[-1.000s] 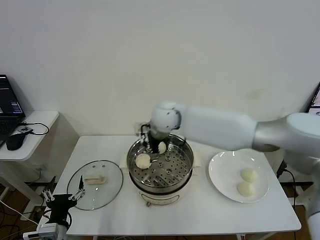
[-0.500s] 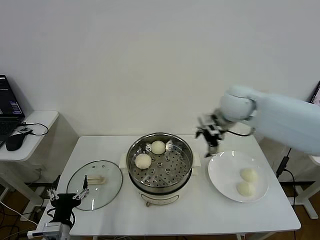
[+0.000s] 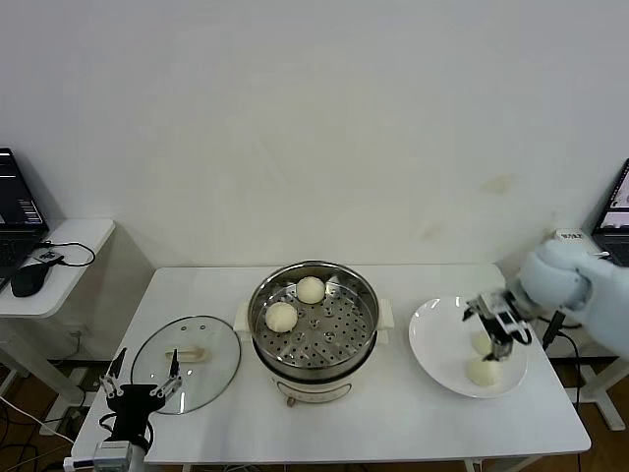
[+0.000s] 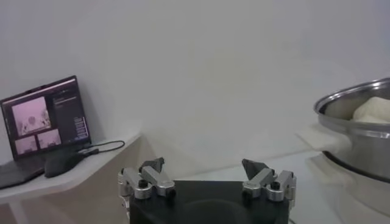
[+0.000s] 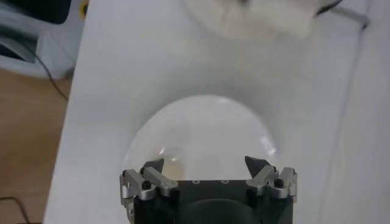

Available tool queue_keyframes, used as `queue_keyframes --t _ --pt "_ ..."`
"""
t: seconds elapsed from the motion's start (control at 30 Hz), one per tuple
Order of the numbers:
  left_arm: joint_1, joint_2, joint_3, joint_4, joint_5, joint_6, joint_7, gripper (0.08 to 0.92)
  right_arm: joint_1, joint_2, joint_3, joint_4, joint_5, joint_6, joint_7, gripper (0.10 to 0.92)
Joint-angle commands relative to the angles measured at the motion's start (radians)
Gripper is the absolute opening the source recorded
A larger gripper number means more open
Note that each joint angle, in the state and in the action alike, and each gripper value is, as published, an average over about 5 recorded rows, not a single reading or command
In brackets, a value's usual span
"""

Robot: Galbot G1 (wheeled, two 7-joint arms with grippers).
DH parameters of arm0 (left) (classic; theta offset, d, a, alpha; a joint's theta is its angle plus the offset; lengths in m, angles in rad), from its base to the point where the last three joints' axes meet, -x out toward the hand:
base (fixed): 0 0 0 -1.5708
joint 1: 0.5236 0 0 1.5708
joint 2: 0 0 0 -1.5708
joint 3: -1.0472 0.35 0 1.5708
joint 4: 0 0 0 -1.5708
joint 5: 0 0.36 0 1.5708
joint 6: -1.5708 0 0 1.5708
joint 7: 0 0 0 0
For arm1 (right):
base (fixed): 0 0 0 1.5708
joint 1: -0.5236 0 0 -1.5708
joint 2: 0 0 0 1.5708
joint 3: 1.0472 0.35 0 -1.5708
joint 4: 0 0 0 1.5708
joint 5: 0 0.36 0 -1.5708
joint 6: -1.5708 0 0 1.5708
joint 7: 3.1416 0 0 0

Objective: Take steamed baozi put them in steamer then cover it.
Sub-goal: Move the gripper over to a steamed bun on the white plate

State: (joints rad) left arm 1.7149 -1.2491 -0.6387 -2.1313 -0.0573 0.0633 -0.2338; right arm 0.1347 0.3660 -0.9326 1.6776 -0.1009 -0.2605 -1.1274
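I should next pick up a baozi from the plate by its rounded sides with my right gripper, to fill the steamer's tray [image 3: 324, 329].
The steel steamer [image 3: 315, 322] stands mid-table with two baozi on its tray, one at the left [image 3: 281, 316] and one at the back [image 3: 311, 289]. Two more baozi lie on the white plate [image 3: 439, 339]: the near one [image 3: 483, 372] shows whole, the far one [image 3: 480, 341] is half hidden by my right gripper [image 3: 501, 336]. That gripper is open and empty, just above the plate [image 5: 201, 131]. The glass cover [image 3: 187, 361] lies flat at the left of the steamer. My left gripper [image 3: 142, 385] is open and empty, parked at the table's front left corner; its view shows the steamer [image 4: 359, 131] at the side.
A side desk with a laptop [image 3: 18, 211] and a mouse [image 3: 29, 277] stands at the far left. The wall rises right behind the table. A monitor edge [image 3: 617, 202] and cables stand at the far right. Bare table lies between steamer and plate.
My right gripper moved away from the back of the steamer, then swung right and came down over the plate. The left gripper shifted slightly.
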Motion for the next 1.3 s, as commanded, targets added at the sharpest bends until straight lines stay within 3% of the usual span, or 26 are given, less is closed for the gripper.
queue_keyframes --t 0.03,0.93,1.3 --pt "0.002 0.0 0.001 0.0 0.007 0.001 0.0 0.823 -0.441 -0.081 0.332 -0.043 -0.148 0.047 0.032 0.823" --pt "0.011 -0.004 -0.017 0.004 0.007 0.001 0.001 0.823 -0.488 0.121 0.379 -0.249 -0.193 0.038 0.095 0.822" --pt "0.011 -0.005 -0.016 0.0 0.008 0.0 0.0 0.823 -0.475 0.133 0.382 -0.259 -0.181 0.028 0.085 0.673"
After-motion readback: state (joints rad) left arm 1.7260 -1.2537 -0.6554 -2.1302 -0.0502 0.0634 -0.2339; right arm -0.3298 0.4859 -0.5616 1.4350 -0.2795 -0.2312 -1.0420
